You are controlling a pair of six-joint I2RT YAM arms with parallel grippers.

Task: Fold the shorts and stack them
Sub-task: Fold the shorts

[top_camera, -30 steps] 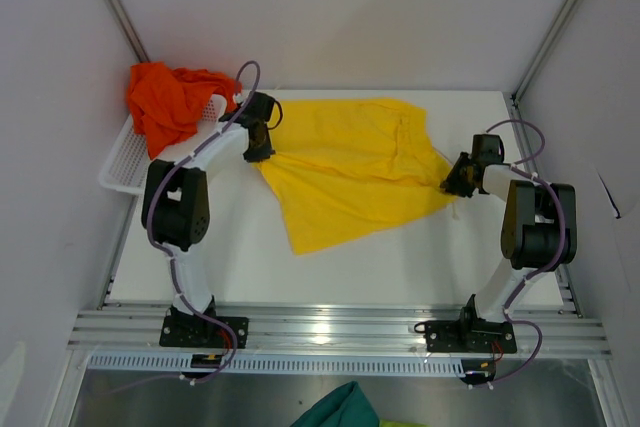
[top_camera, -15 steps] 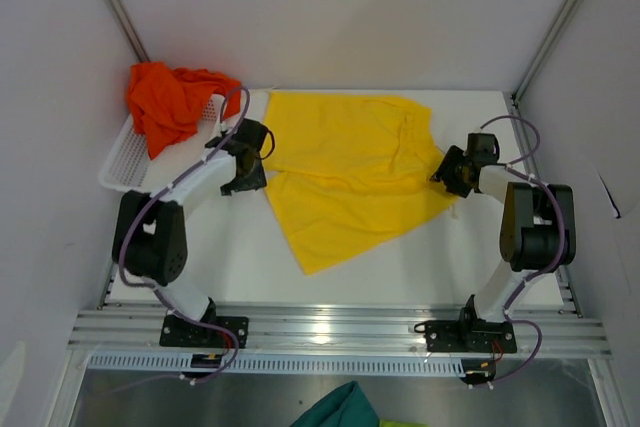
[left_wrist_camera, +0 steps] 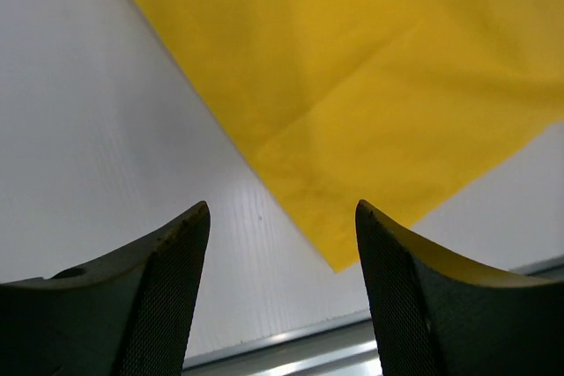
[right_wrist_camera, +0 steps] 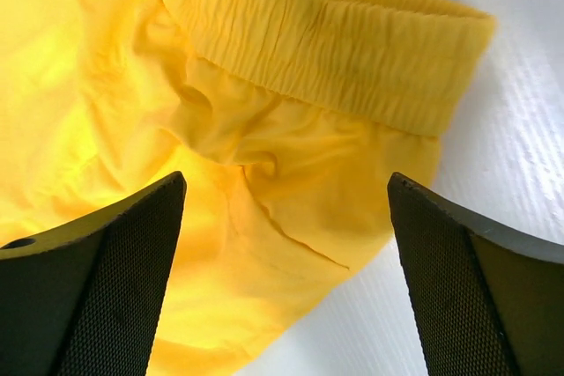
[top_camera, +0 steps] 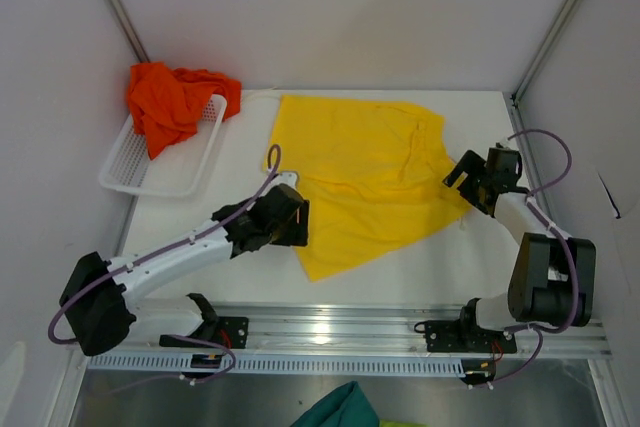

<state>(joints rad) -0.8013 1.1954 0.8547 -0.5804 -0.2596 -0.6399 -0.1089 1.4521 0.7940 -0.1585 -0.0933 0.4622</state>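
My right gripper grabs the yellow shorts' near side edge (top_camera: pixel 461 214) (right_wrist_camera: pixel 393 209) beside the waistband corner next, since this leaves that whole side free to fold over.
The yellow shorts (top_camera: pixel 365 172) lie spread flat across the middle of the white table, with the elastic waistband (right_wrist_camera: pixel 335 50) on the right side. My left gripper (top_camera: pixel 298 225) hovers open at their near-left edge; in the left wrist view its jaws (left_wrist_camera: pixel 281 209) hold nothing, and the shorts' near corner (left_wrist_camera: pixel 370 129) lies just ahead. My right gripper (top_camera: pixel 463 175) stands wide open at the waistband end, empty (right_wrist_camera: pixel 286 180) above wrinkled yellow fabric (right_wrist_camera: pixel 220 129). The orange-red shorts (top_camera: pixel 170 102) sit bunched in the basket.
A white mesh basket (top_camera: pixel 185 162) stands at the far left of the table. A teal-green cloth (top_camera: pixel 335 409) lies below the front rail (top_camera: pixel 330 327). Frame posts and grey walls close in the sides and back.
Both grippers have opened and let go of the yellow shorts, which now lie flat. The left arm has swung down toward the near edge; the right gripper has backed off slightly to the right.
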